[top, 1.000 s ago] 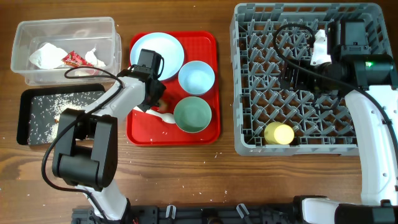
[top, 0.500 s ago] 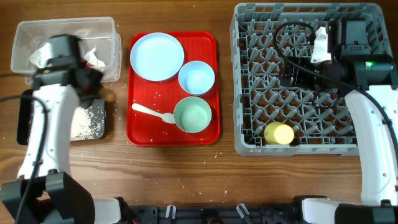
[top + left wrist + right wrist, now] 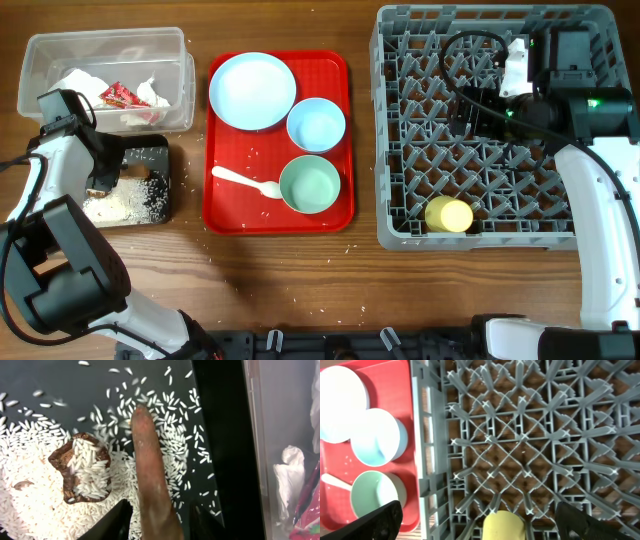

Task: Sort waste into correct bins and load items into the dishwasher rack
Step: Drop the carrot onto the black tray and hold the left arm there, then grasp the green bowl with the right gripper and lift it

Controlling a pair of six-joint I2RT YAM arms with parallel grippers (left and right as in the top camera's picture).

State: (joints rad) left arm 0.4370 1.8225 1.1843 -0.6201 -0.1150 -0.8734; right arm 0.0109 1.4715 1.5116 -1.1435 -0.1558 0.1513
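Observation:
The green bowl should be gripped next by its rim (image 3: 337, 187) (image 3: 397, 494) with my right gripper, so the bowl's opposite rim stays free to slot between the rack's wires.
My left gripper (image 3: 100, 180) (image 3: 160, 522) is open around the brown carrot-like scrap (image 3: 150, 460), low over the black tray (image 3: 140, 155). The scrap's tip points at the white rice grains (image 3: 35, 505). The small brown lump (image 3: 67, 460) lies in the rice beside it. The clear tub (image 3: 100, 40) holds crumpled paper (image 3: 75, 88) and the red-and-white wrapper (image 3: 118, 95). The plate (image 3: 252, 90), blue bowl (image 3: 316, 124), green bowl (image 3: 310, 184) and spoon (image 3: 245, 181) sit on the red tray. My right gripper (image 3: 465, 115) (image 3: 482, 520) is open above the rack (image 3: 380, 150). The yellow cup (image 3: 448, 214) lies in the rack.
The red tray (image 3: 330, 70) lies between the bins and the rack, with a few stray grains on it. The tub's wall (image 3: 285, 410) stands just behind the black tray's edge (image 3: 225, 435). Loose grains dot the wooden table near the tray.
My left gripper has gone from the red tray, past the clear tub, down over the black tray with the carrot-like scrap. The right arm has barely moved.

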